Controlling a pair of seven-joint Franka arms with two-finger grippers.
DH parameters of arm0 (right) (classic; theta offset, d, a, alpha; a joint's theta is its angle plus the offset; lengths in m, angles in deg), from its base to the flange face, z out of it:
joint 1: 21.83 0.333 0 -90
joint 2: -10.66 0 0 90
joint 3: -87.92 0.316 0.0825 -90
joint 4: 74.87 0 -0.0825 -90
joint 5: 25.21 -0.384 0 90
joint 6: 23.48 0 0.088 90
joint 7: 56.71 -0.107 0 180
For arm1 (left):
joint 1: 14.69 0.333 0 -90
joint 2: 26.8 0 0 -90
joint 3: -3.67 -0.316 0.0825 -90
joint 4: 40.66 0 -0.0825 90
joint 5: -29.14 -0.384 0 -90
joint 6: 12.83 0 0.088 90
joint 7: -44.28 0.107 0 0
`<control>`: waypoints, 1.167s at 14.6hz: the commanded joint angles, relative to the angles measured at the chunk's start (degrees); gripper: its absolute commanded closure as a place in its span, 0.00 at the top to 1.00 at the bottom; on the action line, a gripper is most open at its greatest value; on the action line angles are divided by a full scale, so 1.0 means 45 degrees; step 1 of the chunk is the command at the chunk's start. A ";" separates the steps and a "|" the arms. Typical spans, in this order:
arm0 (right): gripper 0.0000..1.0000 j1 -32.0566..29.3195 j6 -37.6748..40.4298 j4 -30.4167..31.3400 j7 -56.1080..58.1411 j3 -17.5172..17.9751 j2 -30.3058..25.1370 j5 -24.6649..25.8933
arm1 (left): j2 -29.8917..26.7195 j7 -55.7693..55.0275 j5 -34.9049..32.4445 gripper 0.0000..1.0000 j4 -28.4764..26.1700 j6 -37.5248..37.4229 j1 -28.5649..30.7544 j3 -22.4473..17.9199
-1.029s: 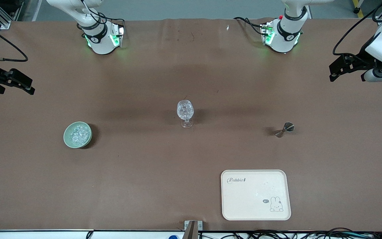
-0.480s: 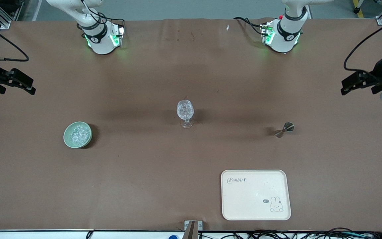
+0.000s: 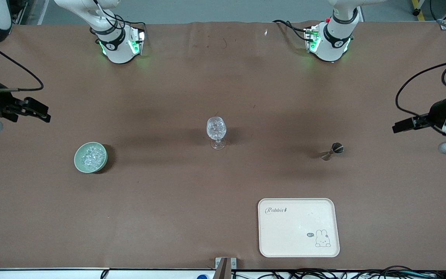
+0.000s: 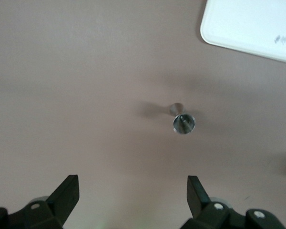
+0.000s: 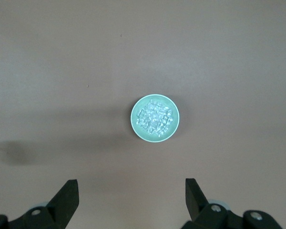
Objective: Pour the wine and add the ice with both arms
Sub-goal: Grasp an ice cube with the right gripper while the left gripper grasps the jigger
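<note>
A clear cube (image 3: 94,158) should be gripped by its sides by my right gripper, which needs to reach the green bowl for it. Then I add ice to the stemmed glass (image 3: 216,131).
A stemmed glass (image 3: 216,131) holding ice stands at the table's middle. A green bowl (image 3: 90,157) (image 5: 155,118) of ice (image 3: 91,155) (image 5: 155,118) sits toward the right arm's end. A small metal jigger (image 3: 332,150) (image 4: 182,120) stands toward the left arm's end. My left gripper (image 3: 401,126) (image 4: 132,195) is open and empty, up in the air over the table's end beside the jigger. My right gripper (image 3: 39,111) (image 5: 131,198) is open and empty, in the air over the table's other end, beside the bowl.
A cream rabbit tray (image 3: 299,227) (image 4: 250,24) lies near the front edge, nearer the camera than the jigger. The arm bases (image 3: 118,42) (image 3: 329,38) stand along the back edge. Cables hang from both wrists.
My left gripper has dropped lower in the view toward the jigger's level. My right gripper has shifted slightly inward and lower toward the bowl. Nothing on the table moved.
</note>
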 commanded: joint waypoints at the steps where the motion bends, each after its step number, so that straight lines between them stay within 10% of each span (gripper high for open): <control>1: 0.94 -0.0184 -0.0669 0.0255 0.0588 0.0038 0.0476 -0.0052 | 0.0733 -0.1598 0.1037 1.00 0.0070 0.0366 0.0335 0.0023; 10: 0.88 -0.0790 -0.7639 0.5624 0.0572 0.0018 0.1588 -0.0052 | 0.3387 -0.4475 0.4825 1.00 -0.0107 0.0465 0.1585 0.0023; 17: 0.75 -0.0868 -0.9617 0.6351 0.0474 0.0018 0.3464 -0.0071 | 0.5009 -0.4787 0.6684 0.99 -0.0381 0.0660 0.2328 0.0024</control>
